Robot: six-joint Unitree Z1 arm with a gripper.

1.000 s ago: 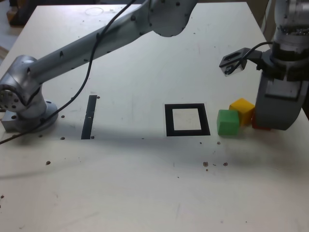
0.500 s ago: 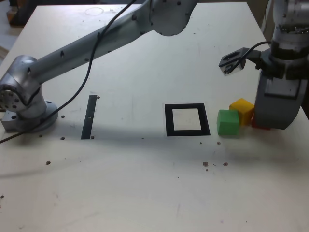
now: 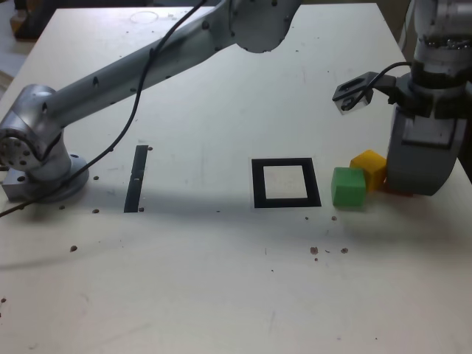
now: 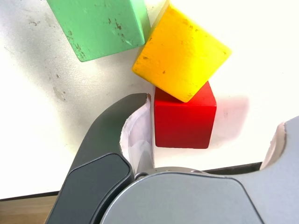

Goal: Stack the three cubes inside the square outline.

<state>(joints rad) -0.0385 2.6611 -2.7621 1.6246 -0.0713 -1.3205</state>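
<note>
My gripper grabs the opposite sides of the red cube next, to start the stack inside the square outline (image 3: 257, 183).
The green cube (image 3: 348, 186) (image 4: 99, 25) and yellow cube (image 3: 371, 167) (image 4: 181, 52) sit touching, just to the exterior view's right of the square outline (image 3: 257, 183), whose white centre is bare. The red cube (image 4: 184, 119) lies behind the yellow one, one yellow corner overlapping it in the wrist view. In the exterior view the gripper body almost hides it. My gripper (image 3: 408, 184) (image 4: 212, 119) is down at the table and open, straddling the red cube. One finger (image 4: 138, 123) is close beside the cube; the other (image 4: 282, 140) stands well off it.
A thin black strip (image 3: 135, 179) lies at the exterior view's left, near the arm's base (image 3: 37, 158). The table's edge (image 4: 28, 196) runs close behind the gripper. Small dark specks (image 3: 324, 251) dot the table in front of the square.
The gripper body has shifted very slightly up and left in the exterior view, covering more of the red cube. The cubes have not moved.
</note>
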